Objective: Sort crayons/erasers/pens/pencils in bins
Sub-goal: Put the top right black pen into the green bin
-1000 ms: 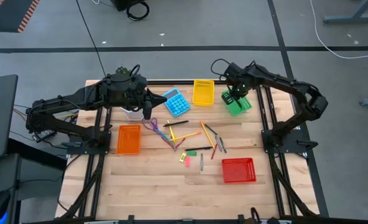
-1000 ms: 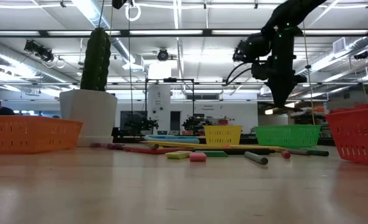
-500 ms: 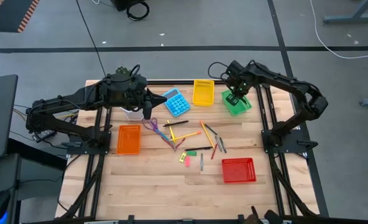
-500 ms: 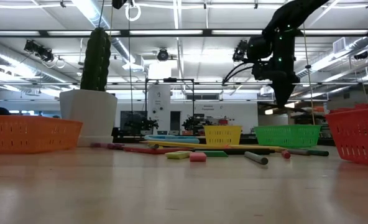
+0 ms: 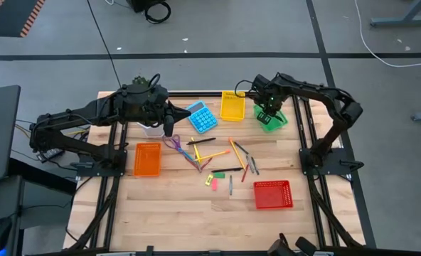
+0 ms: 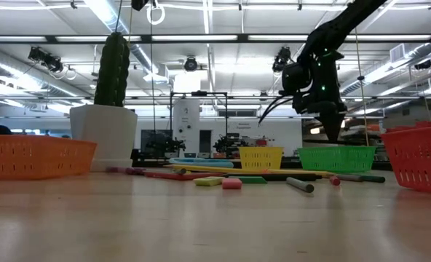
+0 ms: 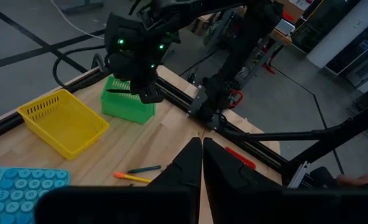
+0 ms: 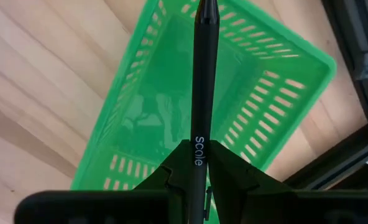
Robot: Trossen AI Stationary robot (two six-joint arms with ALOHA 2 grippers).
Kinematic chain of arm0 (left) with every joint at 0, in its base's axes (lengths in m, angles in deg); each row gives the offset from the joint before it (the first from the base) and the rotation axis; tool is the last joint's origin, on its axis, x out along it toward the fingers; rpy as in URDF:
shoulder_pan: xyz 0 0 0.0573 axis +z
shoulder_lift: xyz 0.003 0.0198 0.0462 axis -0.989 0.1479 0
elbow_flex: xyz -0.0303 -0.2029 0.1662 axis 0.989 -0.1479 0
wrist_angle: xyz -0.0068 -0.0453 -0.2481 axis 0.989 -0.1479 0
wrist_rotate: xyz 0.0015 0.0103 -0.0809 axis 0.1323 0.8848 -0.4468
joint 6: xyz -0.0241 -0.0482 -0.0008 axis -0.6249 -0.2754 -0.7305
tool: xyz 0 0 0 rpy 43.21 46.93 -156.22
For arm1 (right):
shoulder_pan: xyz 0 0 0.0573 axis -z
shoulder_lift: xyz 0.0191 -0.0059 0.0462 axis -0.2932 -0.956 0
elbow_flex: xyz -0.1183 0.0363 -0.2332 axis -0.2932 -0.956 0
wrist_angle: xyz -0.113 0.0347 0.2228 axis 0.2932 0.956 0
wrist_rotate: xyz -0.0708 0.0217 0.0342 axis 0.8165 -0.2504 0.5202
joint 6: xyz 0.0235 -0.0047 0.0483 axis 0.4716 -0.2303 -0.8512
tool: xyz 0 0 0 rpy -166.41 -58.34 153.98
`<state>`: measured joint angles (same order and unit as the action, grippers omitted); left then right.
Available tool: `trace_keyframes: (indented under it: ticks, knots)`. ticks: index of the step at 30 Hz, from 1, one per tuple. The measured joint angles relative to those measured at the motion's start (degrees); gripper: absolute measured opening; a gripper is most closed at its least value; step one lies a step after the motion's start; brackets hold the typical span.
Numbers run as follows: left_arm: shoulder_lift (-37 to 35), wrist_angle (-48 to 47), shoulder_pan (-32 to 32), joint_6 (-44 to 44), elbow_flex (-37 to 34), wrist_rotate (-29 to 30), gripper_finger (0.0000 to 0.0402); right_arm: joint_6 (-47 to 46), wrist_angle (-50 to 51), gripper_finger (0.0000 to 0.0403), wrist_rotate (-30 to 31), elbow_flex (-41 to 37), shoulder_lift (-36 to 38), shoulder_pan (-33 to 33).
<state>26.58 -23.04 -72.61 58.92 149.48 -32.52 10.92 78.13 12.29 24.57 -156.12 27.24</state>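
Note:
The black pen (image 8: 204, 81) hangs inside the green bin's rim and would land in the green bin (image 8: 165, 93), so it is time for my right gripper to open now.
My right gripper (image 5: 268, 110) is shut on a black pen (image 8: 202, 81) above the green bin (image 5: 273, 119), whose inside fills the right wrist view (image 8: 190, 106). My left gripper (image 5: 169, 129) is shut and empty, in the air between the white pot and the blue calculator. Pencils, pens and crayons (image 5: 221, 153) lie loose on the table's middle. Pink and green erasers (image 5: 211, 180) lie nearer the front. The yellow bin (image 5: 232, 105) stands at the back, the orange bin (image 5: 147, 158) at the left, the red bin (image 5: 273, 194) at the front right. My right gripper pinches the black pen between its two fingers at the printed part of the barrel (image 8: 198, 158). The pen lies across the fingers and sticks out sideways from their tips. The fingers point steeply down. The pen is lifted clear, its free end (image 8: 206, 9) over the green bin.
A blue calculator (image 5: 201, 116) lies at the back middle, and a white pot with a cactus (image 6: 111, 124) stands at the back left. Purple-handled scissors (image 5: 175, 144) lie left of the loose sticks. Bare wood stretches along the front edge.
My right gripper has tipped and come down a little toward the green bin, still shut on the pen, while its arm's elbow has drawn in toward the table.

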Motion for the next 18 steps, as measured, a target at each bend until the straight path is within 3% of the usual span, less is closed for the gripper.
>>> trace_keyframes:
  ticks: [9,18]
  knots:
    - [0.0,0.0,-0.1,-0.3,0.0,0.0,0.0022,3.2,-0.1,0.0056,-0.2,0.0,-0.1,-0.1]
    - [0.0,0.0,-0.1,-0.2,0.0,0.0,0.0018,2.7,0.4,0.0088,-0.6,0.0,-0.1,-0.2]
